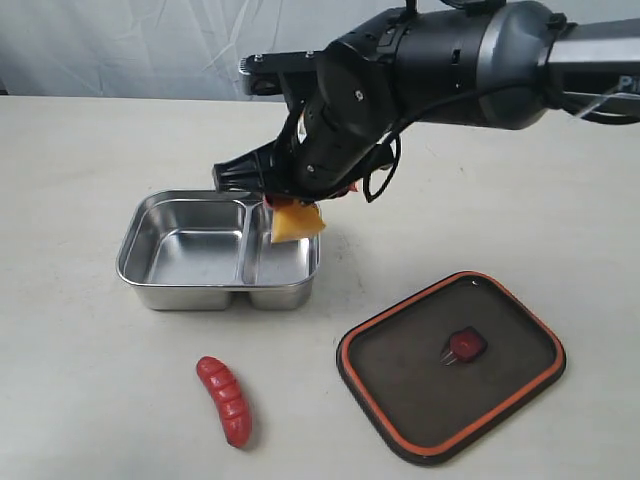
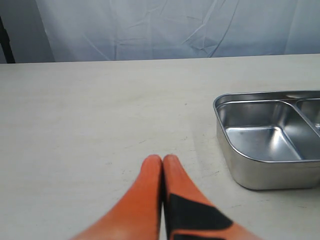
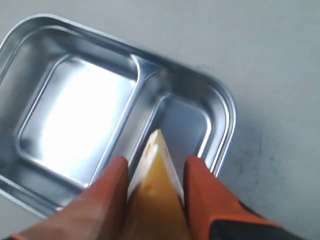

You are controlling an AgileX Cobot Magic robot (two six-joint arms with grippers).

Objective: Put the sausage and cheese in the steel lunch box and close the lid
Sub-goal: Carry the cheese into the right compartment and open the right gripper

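Note:
My right gripper is holding the yellow-orange cheese (image 1: 297, 221) and should keep holding it until the cheese is lower, toward the bottom of the lunch box's smaller section (image 1: 280, 262).
The steel lunch box (image 1: 180, 290) sits on the table with both compartments bare. Just above its smaller right compartment hangs the yellow-orange cheese (image 1: 297, 221), with my right gripper (image 1: 290, 205) shut on it; in the right wrist view the cheese (image 3: 157, 185) pokes out between the orange fingers (image 3: 202, 190) over the box (image 3: 227, 112). The red sausage (image 1: 226, 399) lies on the table in front of the box. The dark lid (image 1: 450, 352) lies flat at the right front. My left gripper (image 2: 162, 162) is shut on nothing, low over the table, left of the box (image 2: 260, 172).
The right arm's dark bulk (image 1: 440, 65) reaches in from the upper right over the box's far right corner. A pale cloth backdrop (image 2: 175, 25) stands behind the table's far edge.

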